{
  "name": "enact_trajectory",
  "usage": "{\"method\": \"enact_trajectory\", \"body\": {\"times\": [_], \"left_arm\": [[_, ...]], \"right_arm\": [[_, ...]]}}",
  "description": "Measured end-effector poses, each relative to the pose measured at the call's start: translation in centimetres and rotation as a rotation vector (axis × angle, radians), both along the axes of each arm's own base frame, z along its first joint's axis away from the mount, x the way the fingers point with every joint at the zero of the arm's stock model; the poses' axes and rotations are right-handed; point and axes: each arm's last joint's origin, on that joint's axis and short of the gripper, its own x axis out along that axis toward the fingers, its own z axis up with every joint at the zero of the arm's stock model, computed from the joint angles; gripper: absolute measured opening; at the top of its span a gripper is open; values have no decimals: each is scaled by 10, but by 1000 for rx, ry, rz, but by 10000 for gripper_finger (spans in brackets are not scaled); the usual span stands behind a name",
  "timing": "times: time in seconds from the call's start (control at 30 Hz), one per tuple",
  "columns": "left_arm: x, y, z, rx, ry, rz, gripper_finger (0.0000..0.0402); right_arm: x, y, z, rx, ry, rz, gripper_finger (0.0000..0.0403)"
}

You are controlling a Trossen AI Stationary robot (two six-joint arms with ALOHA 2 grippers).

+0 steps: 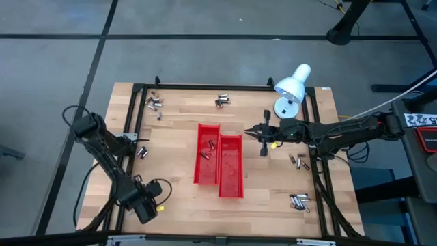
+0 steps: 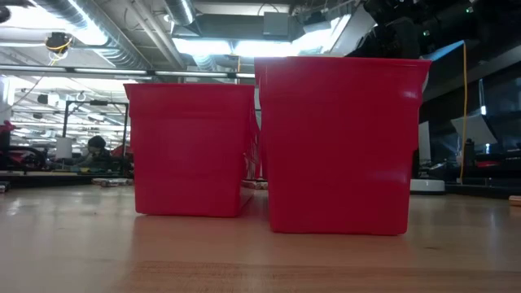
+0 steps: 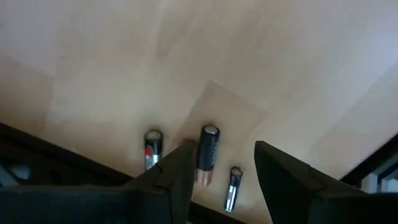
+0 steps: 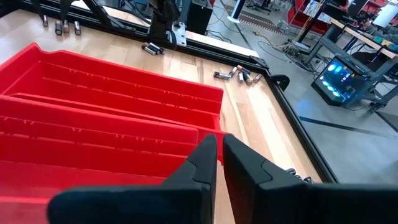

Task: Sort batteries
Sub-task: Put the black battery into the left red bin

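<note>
In the left wrist view my left gripper's fingers hover above the battery, so it lowers next before closing on the black battery (image 3: 208, 149).
Two long red trays (image 1: 207, 154) (image 1: 231, 166) lie side by side mid-table; a few batteries (image 1: 210, 145) lie in the left one. My left gripper (image 3: 224, 180) hangs open, pointing down, over the table's near left corner. Three batteries (image 3: 208, 154) lie flat on the wood below it: one beside a finger, a smaller one (image 3: 233, 188) under the gap. My right gripper (image 4: 217, 155) is shut and nearly level at the right tray's far end (image 1: 256, 133), with nothing between its fingers.
Loose battery groups lie at the far left (image 1: 154, 104), far middle (image 1: 222, 101), left (image 1: 142, 152), right (image 1: 299, 162) and near right (image 1: 299, 201). A black frame (image 1: 205, 87) rims the table. A white lamp (image 1: 293, 83) stands at the far right. Bare wood surrounds the trays.
</note>
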Motion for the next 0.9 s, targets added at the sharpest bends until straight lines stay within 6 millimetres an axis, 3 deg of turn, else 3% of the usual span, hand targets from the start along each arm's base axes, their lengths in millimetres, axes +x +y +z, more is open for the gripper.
{"method": "enact_trajectory", "body": {"times": [0.43,0.77,0.9], "left_arm": [[-6,-10,-27,65,111,-91,157],[-10,-5,-44,41,111,-120,156],[-11,-2,-48,37,115,-121,134]], "right_arm": [[0,0,0,0,0,0,30],[0,0,0,-4,2,2,30],[0,0,0,-4,2,2,30]]}}
